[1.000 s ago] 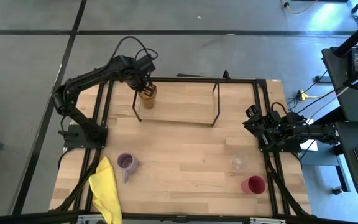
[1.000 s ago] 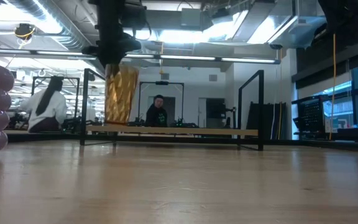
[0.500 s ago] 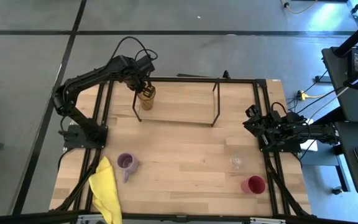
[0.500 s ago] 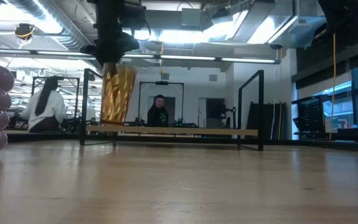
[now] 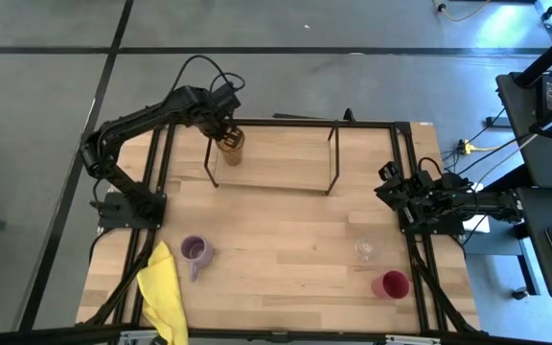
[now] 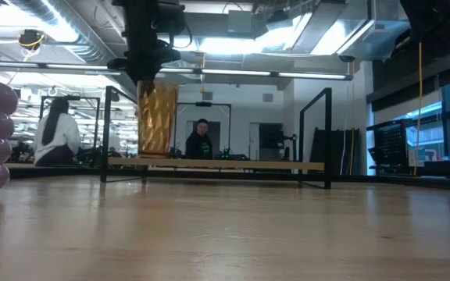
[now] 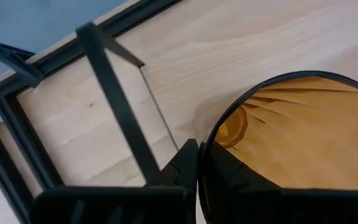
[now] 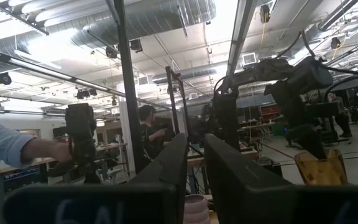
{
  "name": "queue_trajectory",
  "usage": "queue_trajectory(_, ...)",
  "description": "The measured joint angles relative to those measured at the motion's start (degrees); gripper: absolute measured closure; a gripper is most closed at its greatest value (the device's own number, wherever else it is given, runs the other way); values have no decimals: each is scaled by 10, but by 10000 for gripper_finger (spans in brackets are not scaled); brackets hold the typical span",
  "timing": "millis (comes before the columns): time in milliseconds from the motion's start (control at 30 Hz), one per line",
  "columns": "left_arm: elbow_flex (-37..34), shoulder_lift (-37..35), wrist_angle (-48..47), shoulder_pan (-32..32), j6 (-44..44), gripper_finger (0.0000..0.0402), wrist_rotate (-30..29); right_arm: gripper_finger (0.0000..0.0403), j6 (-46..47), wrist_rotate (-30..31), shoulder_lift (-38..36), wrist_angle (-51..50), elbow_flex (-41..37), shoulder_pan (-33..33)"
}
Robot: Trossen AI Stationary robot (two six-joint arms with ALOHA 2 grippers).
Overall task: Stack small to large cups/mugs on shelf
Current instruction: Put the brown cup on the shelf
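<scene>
The amber tumbler's base (image 5: 233, 159) meets its shadow on the shelf's wooden board (image 5: 245, 172), so the tumbler would stand upright and I should open my left gripper.
The amber tumbler (image 5: 230, 147) (image 6: 157, 117) stands upright at the left end of the shelf (image 6: 233, 165), a low black-rod rack (image 5: 332, 158) near the table's far edge. Its base is at the level of the wooden board; I cannot tell whether it touches. My left gripper (image 5: 222, 127) (image 6: 148, 74) is over it, shut on its rim. The purple mug (image 5: 195, 251), the clear glass (image 5: 365, 249) and the red cup (image 5: 391, 285) stand on the table's near half. My right gripper (image 5: 391, 189) (image 8: 193, 146) waits part open at the right edge. My left gripper (image 7: 201, 149) pinches the tumbler's rim (image 7: 211, 140) on the side toward the shelf's left end. One finger is inside the tumbler and one outside. The fingers come from above, pointing down. The tumbler hangs upright below them.
A yellow cloth (image 5: 164, 292) lies at the near left corner beside the purple mug. A black frame (image 5: 402, 153) runs round the table. The shelf board to the right of the tumbler is bare. People show in the room behind the table (image 6: 199, 140).
My left gripper has carried the tumbler a little toward the right along the shelf. The tumbler has stayed nearly upright. The gripper has kept its hold.
</scene>
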Motion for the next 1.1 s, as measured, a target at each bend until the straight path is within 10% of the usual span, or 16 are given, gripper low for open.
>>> queue_trajectory(1100,0,-6,-10,-7,-3,299,-11,344,0,0,0,0,0,0)
